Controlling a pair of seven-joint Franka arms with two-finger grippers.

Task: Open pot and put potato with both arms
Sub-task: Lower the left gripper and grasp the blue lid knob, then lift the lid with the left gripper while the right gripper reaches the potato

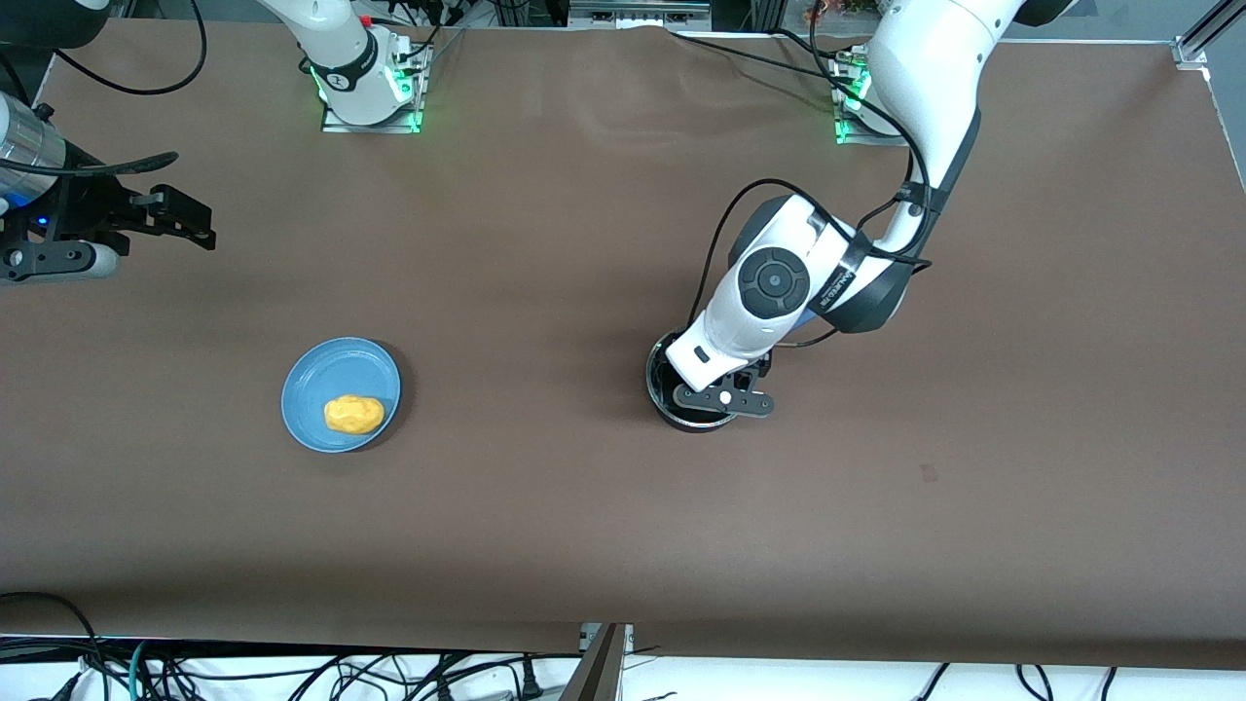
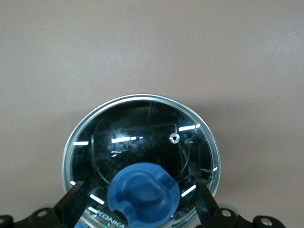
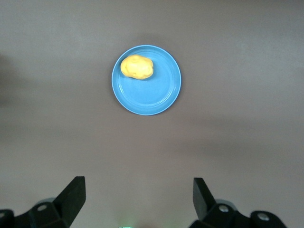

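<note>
My left gripper is ready to close on the blue knob (image 2: pixel 142 192) on the glass lid (image 2: pixel 142 137). The gripper's fingers are beside the knob in the left wrist view.
The black pot (image 1: pixel 658 378) stands mid-table toward the left arm's end, its glass lid (image 2: pixel 142 137) on it. My left gripper (image 1: pixel 717 393) is low over the lid. Its fingers (image 2: pixel 72 201) are open on either side of the blue knob (image 2: pixel 142 192), with a gap on each side. The pot's handle is hidden under the arm. The yellow potato (image 1: pixel 353 415) lies on a light-blue plate (image 1: pixel 316 375) toward the right arm's end, and it also shows in the right wrist view (image 3: pixel 137 67). My right gripper (image 1: pixel 190 222) is open and empty, held high above the table, apart from the plate.
The brown table cover (image 1: pixel 545 506) runs to an edge near the front camera, with cables below it. The arm bases (image 1: pixel 370 92) stand along the table's edge farthest from the front camera.
</note>
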